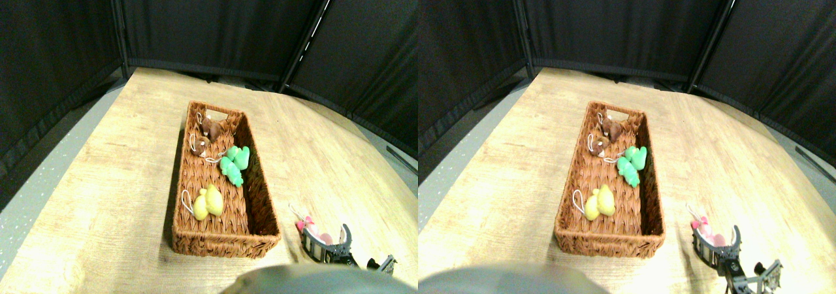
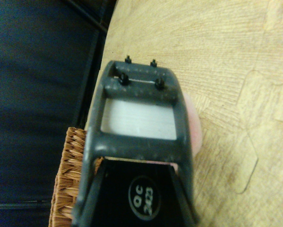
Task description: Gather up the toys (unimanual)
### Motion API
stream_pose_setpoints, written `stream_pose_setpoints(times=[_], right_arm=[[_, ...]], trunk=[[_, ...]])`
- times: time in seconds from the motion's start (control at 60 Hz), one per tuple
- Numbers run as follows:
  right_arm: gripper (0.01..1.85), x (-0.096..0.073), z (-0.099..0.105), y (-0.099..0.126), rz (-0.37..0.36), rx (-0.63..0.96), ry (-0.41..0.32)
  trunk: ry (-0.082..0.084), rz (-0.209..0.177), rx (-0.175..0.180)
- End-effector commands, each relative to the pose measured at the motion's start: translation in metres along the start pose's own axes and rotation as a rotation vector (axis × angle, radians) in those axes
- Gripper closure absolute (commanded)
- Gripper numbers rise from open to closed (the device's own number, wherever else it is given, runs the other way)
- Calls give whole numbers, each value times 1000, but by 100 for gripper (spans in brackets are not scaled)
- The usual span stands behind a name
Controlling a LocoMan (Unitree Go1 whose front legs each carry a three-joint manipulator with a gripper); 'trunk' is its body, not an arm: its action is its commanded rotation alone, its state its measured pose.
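Note:
My right gripper grips the pink toy by its body (image 1: 323, 238) next, to collect it into the brown wicker basket (image 1: 222, 247).
A pink toy (image 1: 305, 227) with a white loop cord lies on the wooden floor just right of the brown wicker basket (image 1: 222, 247). My right gripper (image 1: 328, 240) is low at the pink toy, open, with one jaw on each side of it. In the wrist view a sliver of the pink toy (image 2: 194, 127) shows beside the dark jaw frame. Inside the basket lie two brown toys (image 1: 206, 134) at the far end, a green toy (image 1: 235, 163) in the middle and a yellow toy (image 1: 209, 202) near the front.
Black curtain panels (image 1: 215, 19) wall in the far side and left of the wooden floor (image 1: 117, 176). The basket's corner (image 2: 68, 179) shows close beside the jaw in the wrist view. Bare floor stretches right of the basket and behind the gripper.

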Motion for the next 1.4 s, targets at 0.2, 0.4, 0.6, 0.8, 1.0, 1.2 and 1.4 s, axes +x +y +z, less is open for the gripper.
stream_pose_setpoints(times=[0.2,0.4,0.6,0.8,1.0,1.2,1.4], right_arm=[[104,16,4,-8,10,33,-50],[96,29,5,-12,-11,17,-53],[111,35,5,-14,-32,44,-77],[162,40,4,-9,-46,-37,-164],[164,42,5,-2,23,65,-132],[158,41,3,12,90,1,-147],[157,39,-1,44,170,-52,-104]], trunk=[[15,4,-10],[22,7,-7],[26,10,-3],[30,9,1],[27,8,4],[16,11,4],[-2,22,-13]])
